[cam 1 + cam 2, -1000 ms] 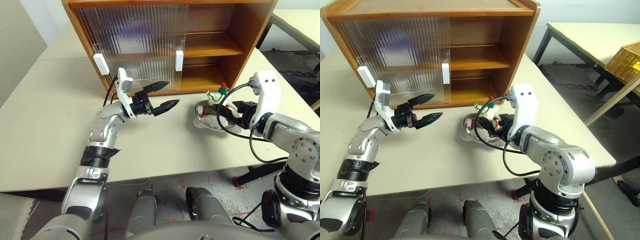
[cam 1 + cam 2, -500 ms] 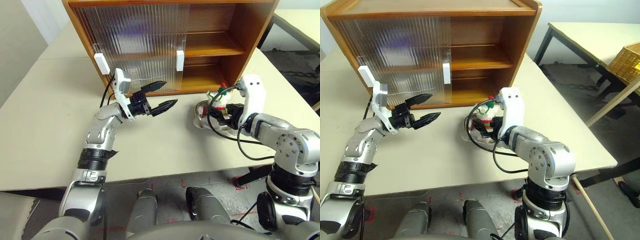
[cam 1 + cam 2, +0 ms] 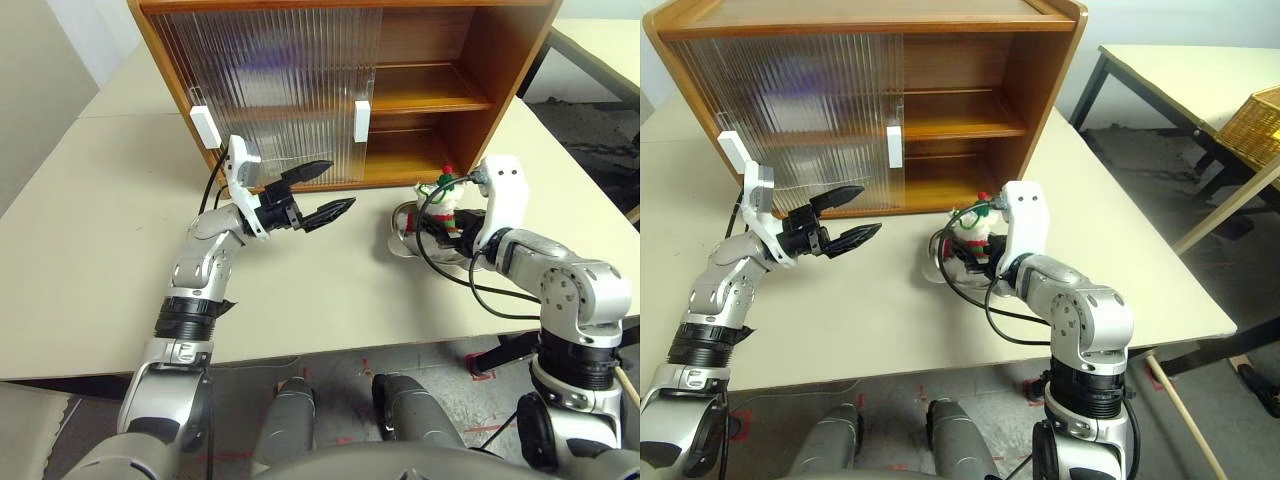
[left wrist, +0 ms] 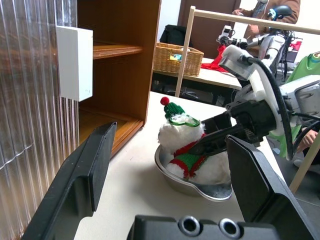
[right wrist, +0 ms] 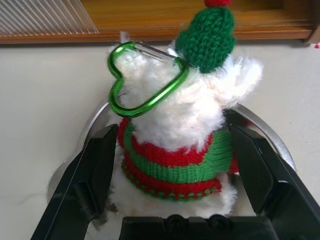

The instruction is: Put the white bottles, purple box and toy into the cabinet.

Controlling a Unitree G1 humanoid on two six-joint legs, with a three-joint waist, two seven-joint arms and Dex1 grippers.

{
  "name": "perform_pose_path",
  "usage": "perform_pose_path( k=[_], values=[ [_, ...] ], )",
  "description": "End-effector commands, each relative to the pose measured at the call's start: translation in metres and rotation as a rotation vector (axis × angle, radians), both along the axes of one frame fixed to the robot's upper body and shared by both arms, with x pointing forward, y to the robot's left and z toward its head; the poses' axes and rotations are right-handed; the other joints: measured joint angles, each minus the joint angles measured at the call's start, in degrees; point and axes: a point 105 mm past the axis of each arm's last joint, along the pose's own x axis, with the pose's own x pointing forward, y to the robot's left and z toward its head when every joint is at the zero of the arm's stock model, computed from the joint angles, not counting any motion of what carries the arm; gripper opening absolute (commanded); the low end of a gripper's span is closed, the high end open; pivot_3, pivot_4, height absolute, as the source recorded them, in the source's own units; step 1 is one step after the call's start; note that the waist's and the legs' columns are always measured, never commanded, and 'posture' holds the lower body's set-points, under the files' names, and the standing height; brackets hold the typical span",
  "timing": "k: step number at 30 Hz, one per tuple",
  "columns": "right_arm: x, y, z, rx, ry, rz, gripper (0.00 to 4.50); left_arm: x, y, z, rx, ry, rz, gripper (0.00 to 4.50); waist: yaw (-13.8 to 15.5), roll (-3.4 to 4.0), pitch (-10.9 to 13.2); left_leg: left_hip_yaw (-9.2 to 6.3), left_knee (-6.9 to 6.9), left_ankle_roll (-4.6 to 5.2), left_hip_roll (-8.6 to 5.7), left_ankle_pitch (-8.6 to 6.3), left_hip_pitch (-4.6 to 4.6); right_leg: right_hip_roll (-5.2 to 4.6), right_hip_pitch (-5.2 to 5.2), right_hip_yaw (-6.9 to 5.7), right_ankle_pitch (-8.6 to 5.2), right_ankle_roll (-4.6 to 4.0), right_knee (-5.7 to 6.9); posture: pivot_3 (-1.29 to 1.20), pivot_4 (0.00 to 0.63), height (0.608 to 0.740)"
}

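My right gripper's fingers are beside the toy's striped sweater point(image 5: 175, 165), so my right gripper needs to close on the sweater now.
The toy point(image 5: 175, 125), a white plush with a red-and-green sweater and hat and a green heart clip, sits in a shallow steel bowl point(image 5: 260, 127) on the table before the cabinet's point(image 3: 500, 60) open right half. My right gripper point(image 5: 174, 137) is open, one finger on each side of the toy's body. Whether the fingers touch the plush I cannot tell. My left gripper point(image 3: 338, 185) hangs open and empty in front of the ribbed sliding door point(image 3: 270, 80), left of the toy. The white bottles and the purple box are out of view.
Both sliding doors with their white handles point(image 3: 361, 120) cover the cabinet's left half; the right shelves stand bare. A second table with a wicker basket point(image 3: 1255, 115) stands off to the right. A person point(image 4: 270, 10) sits far behind it.
My right gripper has come down and to the left, so its fingers now straddle the toy in the bowl. The left arm has kept still.
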Motion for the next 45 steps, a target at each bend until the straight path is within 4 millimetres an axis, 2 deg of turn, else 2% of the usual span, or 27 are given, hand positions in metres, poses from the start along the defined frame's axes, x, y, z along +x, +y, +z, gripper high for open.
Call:
perform_pose_path(
  k=[1, 3, 7, 11, 13, 15, 20, 26, 29, 33, 39, 45],
  values=[
    [0.0, -0.002, -0.006, -0.02, -0.002, 0.0, 4.29, -0.002, 0.001, 0.0, 0.005, -0.001, -0.002, 4.5, 0.1, 0.0, 0.0, 0.0, 0.0, 0.0, 0.0, 0.0, 0.0, 0.0, 0.0, 0.0, 0.0, 0.0, 0.0, 0.0, 0.111, 0.74],
    [0.001, -0.002, -0.006, -0.021, -0.011, 0.003, 3.8, -0.002, 0.001, 0.0, 0.005, 0.0, -0.002, 4.5, 0.1, 0.0, 0.0, 0.0, 0.0, 0.0, 0.0, 0.0, 0.0, 0.0, 0.0, 0.0, 0.0, 0.0, 0.0, 0.0, 0.112, 0.74],
    [0.003, -0.003, -0.002, -0.033, -0.039, -0.003, 2.28, -0.001, 0.0, 0.0, 0.005, 0.0, -0.005, 4.5, 0.0, 0.0, 0.0, 0.0, 0.01, 0.0, 0.0, 0.0, 0.0, 0.0, 0.0, 0.0, 0.0, 0.0, 0.01, -0.01, 0.112, 0.74],
    [0.004, -0.003, 0.001, -0.037, -0.053, 0.001, 0.97, -0.001, -0.001, -0.001, 0.005, 0.003, -0.008, 4.5, 0.0, 0.0, 0.0, 0.0, 0.01, -0.01, 0.0, 0.0, -0.01, 0.0, 0.0, 0.0, 0.0, 0.0, 0.0, -0.01, 0.113, 0.74],
    [0.004, -0.003, 0.003, -0.039, -0.063, 0.004, 0.54, -0.001, -0.001, -0.001, 0.005, 0.004, -0.009, 4.5, 0.0, 0.0, 0.0, 0.0, 0.01, -0.01, 0.0, 0.0, -0.01, 0.0, 0.0, 0.0, 0.0, 0.0, 0.0, -0.01, 0.113, 0.74],
    [0.003, -0.004, 0.009, -0.043, -0.078, 0.008, 0.32, 0.0, -0.001, -0.002, 0.005, 0.005, -0.009, 4.5, 0.0, 0.0, 0.0, 0.0, 0.0, -0.01, 0.0, -0.01, -0.01, -0.01, 0.0, 0.0, 0.0, 0.0, 0.0, -0.02, 0.112, 0.74],
    [0.0, -0.003, 0.018, -0.048, -0.098, 0.022, 0.29, 0.0, -0.001, -0.002, 0.006, 0.007, -0.012, 4.5, 0.0, 0.0, 0.0, 0.01, 0.0, -0.01, 0.0, -0.01, -0.01, 0.0, 0.0, 0.01, 0.0, 0.0, -0.01, -0.02, 0.11, 0.74],
    [-0.008, -0.007, 0.038, -0.08, -0.141, 0.064, 0.29, 0.001, -0.003, -0.003, 0.007, 0.011, -0.02, 4.5, -0.1, 0.0, 0.0, 0.04, 0.02, -0.01, -0.01, -0.01, -0.04, 0.0, 0.0, 0.01, -0.01, 0.01, -0.02, -0.04, 0.106, 0.74],
    [-0.009, -0.007, 0.057, -0.094, -0.184, 0.091, 0.29, 0.002, -0.004, -0.003, 0.008, 0.01, -0.024, 4.5, -0.3, 0.0, 0.0, 0.06, 0.02, -0.01, -0.01, -0.01, -0.03, 0.01, 0.0, 0.01, -0.01, 0.01, -0.02, -0.05, 0.101, 0.74],
    [0.001, -0.014, 0.085, -0.102, -0.253, 0.088, 0.29, 0.004, -0.006, -0.003, 0.007, 0.008, -0.032, 4.5, -0.4, 0.0, 0.0, 0.08, 0.06, 0.0, -0.02, 0.0, -0.03, 0.02, 0.0, 0.01, 0.0, 0.02, -0.01, -0.05, 0.094, 0.74],
    [0.015, -0.013, 0.111, -0.07, -0.362, 0.114, 0.29, 0.005, -0.007, -0.001, 0.002, -0.001, -0.033, 4.5, -0.4, 0.0, 0.0, 0.07, 0.04, 0.03, -0.01, 0.01, -0.02, 0.03, 0.0, -0.01, -0.02, 0.03, -0.01, -0.04, 0.086, 0.74],
    [0.027, -0.01, 0.118, -0.036, -0.427, 0.183, 0.29, 0.004, -0.006, -0.001, 0.001, -0.006, -0.024, 4.5, -0.3, -0.01, 0.0, 0.1, 0.1, 0.08, -0.03, 0.04, -0.04, 0.05, 0.03, -0.05, -0.01, 0.05, -0.01, -0.01, 0.081, 0.74]
  ],
)
